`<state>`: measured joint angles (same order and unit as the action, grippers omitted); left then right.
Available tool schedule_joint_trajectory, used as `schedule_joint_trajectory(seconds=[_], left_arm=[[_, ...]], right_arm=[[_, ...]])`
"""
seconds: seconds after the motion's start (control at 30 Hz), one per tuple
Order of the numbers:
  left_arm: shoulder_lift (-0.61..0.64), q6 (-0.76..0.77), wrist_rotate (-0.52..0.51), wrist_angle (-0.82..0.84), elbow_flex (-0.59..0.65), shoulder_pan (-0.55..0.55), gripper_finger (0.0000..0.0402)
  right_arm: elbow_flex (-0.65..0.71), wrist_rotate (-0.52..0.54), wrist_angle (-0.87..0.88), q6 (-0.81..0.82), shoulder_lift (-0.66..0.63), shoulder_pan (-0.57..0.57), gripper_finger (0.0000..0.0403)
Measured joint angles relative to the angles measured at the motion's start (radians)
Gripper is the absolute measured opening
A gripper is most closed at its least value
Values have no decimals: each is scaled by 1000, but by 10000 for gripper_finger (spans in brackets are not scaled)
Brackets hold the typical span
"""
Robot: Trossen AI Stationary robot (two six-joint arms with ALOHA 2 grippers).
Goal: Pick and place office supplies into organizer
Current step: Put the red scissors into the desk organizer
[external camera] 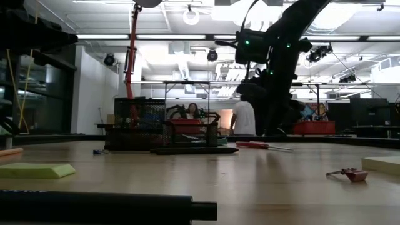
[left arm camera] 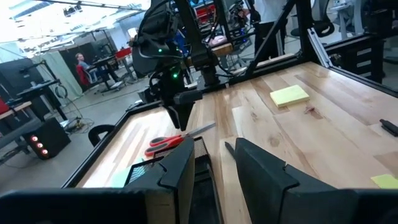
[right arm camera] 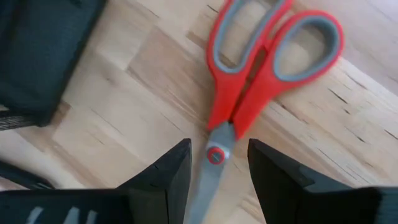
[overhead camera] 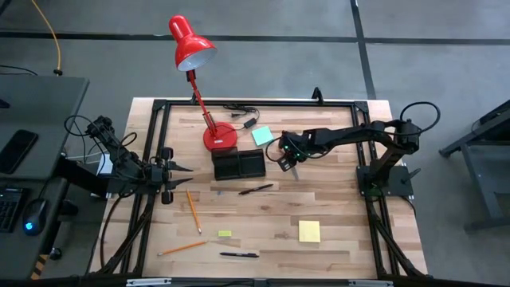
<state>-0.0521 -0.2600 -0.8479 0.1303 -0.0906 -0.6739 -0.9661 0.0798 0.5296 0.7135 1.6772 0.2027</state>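
The right gripper isn't ready to close on the red-handled scissors yet and needs to go lower first: its fingers are still above the pivot screw, short of the table.
Red-handled scissors lie flat on the wooden table just right of the black organizer. My right gripper points down over them, open, one finger on either side of the pivot screw and clear of it; the left wrist view shows the scissors under its tips. My left gripper waits level at the table's left side, open and holding nothing. A teal pad, a yellow pad, two orange pencils, two black pens and a small yellow-green piece lie loose on the table.
The red desk lamp stands with its round base just behind the organizer, and its black cable runs along the far edge. A black frame borders the table. A black pen lies between the organizer and the yellow pad.
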Motion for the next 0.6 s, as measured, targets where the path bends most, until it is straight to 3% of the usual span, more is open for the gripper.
schedule_joint_trajectory(seconds=[0.6], left_arm=[[0, 3, 0, 2, 0, 0, 106]], right_arm=[[-4, -9, -22, -33, 106, -9, 171]])
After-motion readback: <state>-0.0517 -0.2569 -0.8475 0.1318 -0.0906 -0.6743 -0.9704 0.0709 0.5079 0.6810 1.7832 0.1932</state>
